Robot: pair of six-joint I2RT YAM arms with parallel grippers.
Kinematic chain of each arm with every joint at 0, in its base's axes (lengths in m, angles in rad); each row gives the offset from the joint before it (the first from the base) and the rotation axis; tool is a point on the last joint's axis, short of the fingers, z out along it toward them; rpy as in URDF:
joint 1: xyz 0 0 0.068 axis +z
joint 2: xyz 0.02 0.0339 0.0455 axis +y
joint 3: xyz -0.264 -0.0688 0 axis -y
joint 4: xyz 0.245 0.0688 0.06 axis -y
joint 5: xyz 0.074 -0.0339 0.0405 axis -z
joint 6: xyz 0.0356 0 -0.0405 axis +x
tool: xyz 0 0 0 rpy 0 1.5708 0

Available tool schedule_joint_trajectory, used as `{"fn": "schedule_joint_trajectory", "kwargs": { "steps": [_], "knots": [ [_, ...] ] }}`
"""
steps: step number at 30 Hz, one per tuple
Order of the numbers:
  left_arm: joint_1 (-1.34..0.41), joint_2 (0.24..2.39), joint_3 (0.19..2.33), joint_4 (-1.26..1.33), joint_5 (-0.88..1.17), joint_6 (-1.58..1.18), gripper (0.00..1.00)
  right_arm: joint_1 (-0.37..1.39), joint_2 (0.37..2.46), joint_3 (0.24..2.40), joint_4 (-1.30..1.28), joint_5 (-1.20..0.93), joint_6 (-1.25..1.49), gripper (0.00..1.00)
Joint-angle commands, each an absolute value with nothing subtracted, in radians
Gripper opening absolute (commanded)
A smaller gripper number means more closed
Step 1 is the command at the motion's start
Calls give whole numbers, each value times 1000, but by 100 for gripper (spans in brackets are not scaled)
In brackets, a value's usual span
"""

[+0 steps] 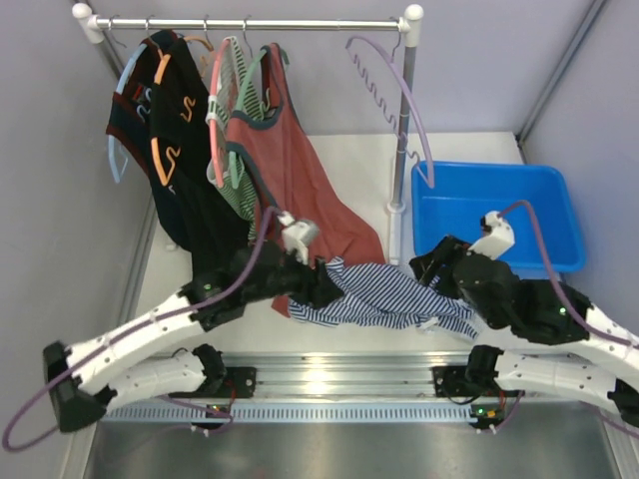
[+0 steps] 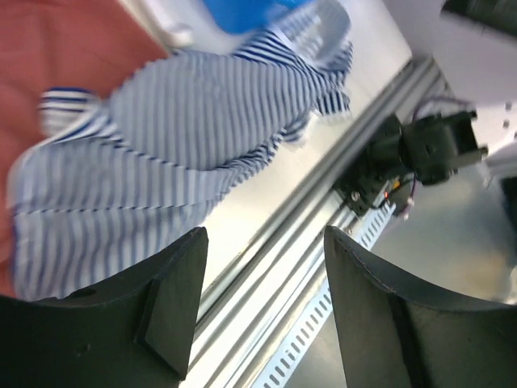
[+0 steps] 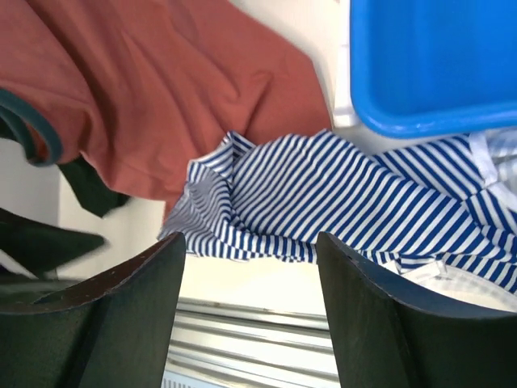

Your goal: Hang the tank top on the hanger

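Note:
Next, the left gripper grabs the striped tank top beside its white-trimmed end near the blue bin, to spread it for the hanger (image 1: 419, 115).
The navy-and-white striped tank top (image 1: 384, 296) lies crumpled on the white table between my two grippers. It also shows in the left wrist view (image 2: 161, 137) and in the right wrist view (image 3: 347, 194). The pale lilac hanger (image 1: 419, 115) hangs empty from the right end of the clothes rail. My left gripper (image 1: 324, 286) is at the top's left edge, open and empty (image 2: 264, 236). My right gripper (image 1: 431, 271) is high above the top's back right part, open and empty (image 3: 250, 242).
A rust-red tank top (image 1: 290, 160) hangs from the rail down to the table beside the striped one. Dark and green-striped garments (image 1: 185, 150) hang further left. A blue bin (image 1: 544, 185) stands at the back right. A metal rail (image 1: 329, 384) runs along the near edge.

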State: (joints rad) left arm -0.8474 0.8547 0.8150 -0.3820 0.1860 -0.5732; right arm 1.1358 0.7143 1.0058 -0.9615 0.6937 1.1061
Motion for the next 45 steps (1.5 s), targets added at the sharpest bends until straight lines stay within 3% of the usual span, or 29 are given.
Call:
{"fn": "schedule_joint_trajectory", "kwargs": {
  "steps": [1,5,12,19,38,42,45],
  "knots": [
    [-1101,1045,914,-171,-33,-526,65,1144,703,1161,-1029,787,1060,67],
    [-1184,1268,986,-27,-46,-503,64,1144,680,1278,-1016,778,945,70],
    [-1311,1700,1291,69,-45,-353,64,1146,641,1436,-1041,732,827,73],
    [-1341,1943,1446,156,43,-244,64,1144,603,1417,-1060,706,841,73],
    [-1341,2235,1583,299,-74,-48,63,1144,581,1417,-1121,657,854,72],
    [-1341,2256,1575,311,-139,-25,58,1144,577,1411,-1126,660,857,72],
    [-1342,2263,1566,314,-170,-14,44,1144,575,1404,-1120,658,858,72]
  ]
}}
